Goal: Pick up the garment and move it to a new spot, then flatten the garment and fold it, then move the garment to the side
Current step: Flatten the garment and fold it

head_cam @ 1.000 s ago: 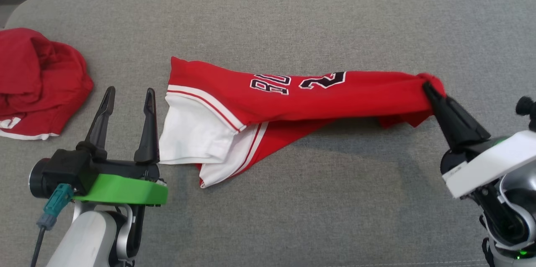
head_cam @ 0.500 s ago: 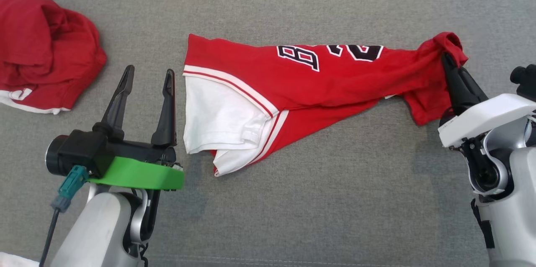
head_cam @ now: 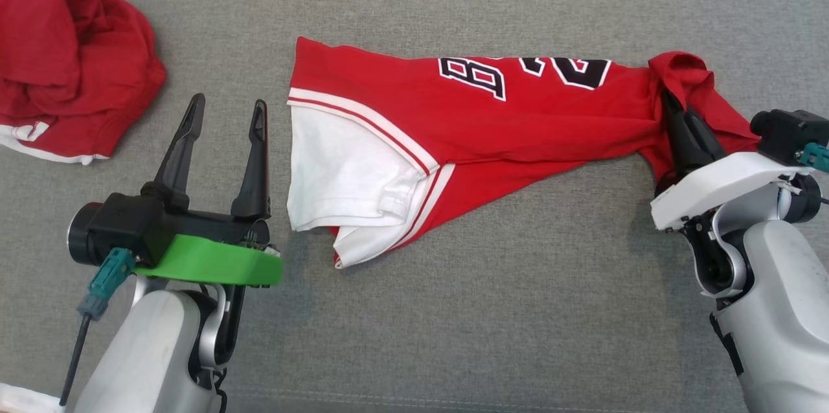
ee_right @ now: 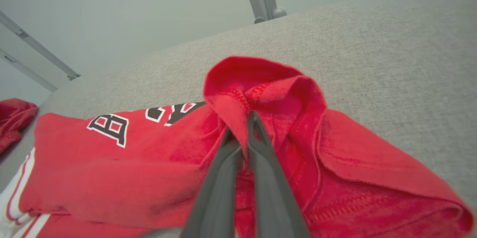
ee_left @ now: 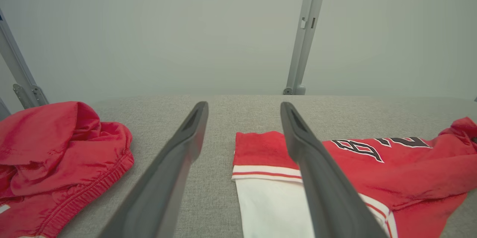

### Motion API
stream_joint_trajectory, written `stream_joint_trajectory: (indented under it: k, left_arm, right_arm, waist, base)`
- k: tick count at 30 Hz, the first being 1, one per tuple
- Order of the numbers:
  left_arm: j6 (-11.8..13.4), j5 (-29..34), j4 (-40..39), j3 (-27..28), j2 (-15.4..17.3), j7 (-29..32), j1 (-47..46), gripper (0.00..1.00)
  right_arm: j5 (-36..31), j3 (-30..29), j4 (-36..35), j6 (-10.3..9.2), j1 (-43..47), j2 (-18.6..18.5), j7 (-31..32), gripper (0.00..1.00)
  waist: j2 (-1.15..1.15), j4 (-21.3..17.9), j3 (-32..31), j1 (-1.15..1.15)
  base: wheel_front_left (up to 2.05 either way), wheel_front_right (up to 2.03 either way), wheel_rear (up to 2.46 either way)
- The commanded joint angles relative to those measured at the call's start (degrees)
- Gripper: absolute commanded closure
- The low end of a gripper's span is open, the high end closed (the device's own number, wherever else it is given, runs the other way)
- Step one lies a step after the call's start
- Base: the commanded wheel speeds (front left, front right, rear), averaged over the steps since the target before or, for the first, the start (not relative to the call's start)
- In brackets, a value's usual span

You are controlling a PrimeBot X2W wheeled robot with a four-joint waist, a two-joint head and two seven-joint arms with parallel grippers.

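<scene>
The red jersey (head_cam: 497, 114) needs to be spread flat for folding, so my left gripper will take hold of its white sleeve (head_cam: 346, 168) to do that.
The garment (head_cam: 492, 115), a red jersey with black-and-white lettering and a white panel, lies stretched left to right across the grey padded surface (head_cam: 453, 309). My right gripper (head_cam: 668, 100) is shut on a bunched red fold at its right end; in the right wrist view the fingertips (ee_right: 249, 118) pinch that fold of the garment (ee_right: 111, 171). My left gripper (head_cam: 228, 101) stands open just left of the white end, nothing between its fingers. The left wrist view shows the left gripper (ee_left: 244, 104) spread wide, with the garment (ee_left: 391, 163) behind its right finger.
A second crumpled red garment (head_cam: 71, 63) lies at the far left of the surface, also seen as a red heap (ee_left: 56, 148) in the left wrist view. Grey metal posts (ee_left: 305, 33) stand behind the far edge. Bare grey surface lies in front of the jersey.
The head camera has tilted down, shifting the whole picture. The right gripper has brought the held end lower and nearer, and the jersey has gone slack and rests flatter. The left gripper stays open.
</scene>
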Motion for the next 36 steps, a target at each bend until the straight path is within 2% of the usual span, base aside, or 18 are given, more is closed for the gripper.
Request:
stream_joint_trajectory:
  k: [1, 2, 10, 19, 25, 36]
  left_arm:
    - [-0.15, 0.65, 0.33, 0.36, 0.03, -0.37, -0.13, 0.0]
    - [-0.17, 0.68, 0.42, 0.42, 0.1, -0.37, 0.11, 0.0]
    - [0.37, 0.45, 0.65, 0.95, 1.05, -0.28, 2.32, 0.0]
    - [1.69, -0.66, 0.03, 2.02, 2.65, 0.45, 6.17, 0.0]
    - [3.4, -1.46, -1.51, 2.24, 3.25, 1.1, 10.85, 0.0]
    - [4.7, -1.93, -4.0, 1.7, 3.88, 2.89, 14.24, 0.0]
  right_arm:
    - [-0.87, 0.9, 0.31, 0.02, -0.22, -0.26, -1.51, 0.19]
    - [-1.68, 1.58, 0.28, 0.02, 0.19, -0.5, -2.63, 0.0]
    - [-10.24, 2.5, -1.75, 0.01, 5.41, -1.6, -9.52, 0.0]
    - [-18.9, -3.64, -9.93, 0.01, 13.69, 0.0, -10.31, 0.0]
    - [-20.77, -5.27, -16.4, 0.01, 19.86, 1.76, -7.94, 0.0]
    - [-20.86, -5.84, -19.73, 0.01, 22.48, 3.28, -6.61, 0.0]
  waist:
    - [0.0, -1.24, -1.38, 0.0]
    - [0.0, -1.62, -1.88, 0.0]
    - [0.0, -5.06, -5.75, 0.0]
    - [0.0, -8.95, -9.76, 0.0]
    - [0.0, -10.38, -12.98, 0.0]
    - [0.0, -10.39, -13.9, 0.0]
  base:
    - [0.0, 0.0, 0.0]
    - [0.0, 0.0, 0.0]
    - [0.0, 0.0, 0.0]
    - [0.0, 0.0, 0.0]
    - [0.0, 0.0, 0.0]
    - [0.0, 0.0, 0.0]
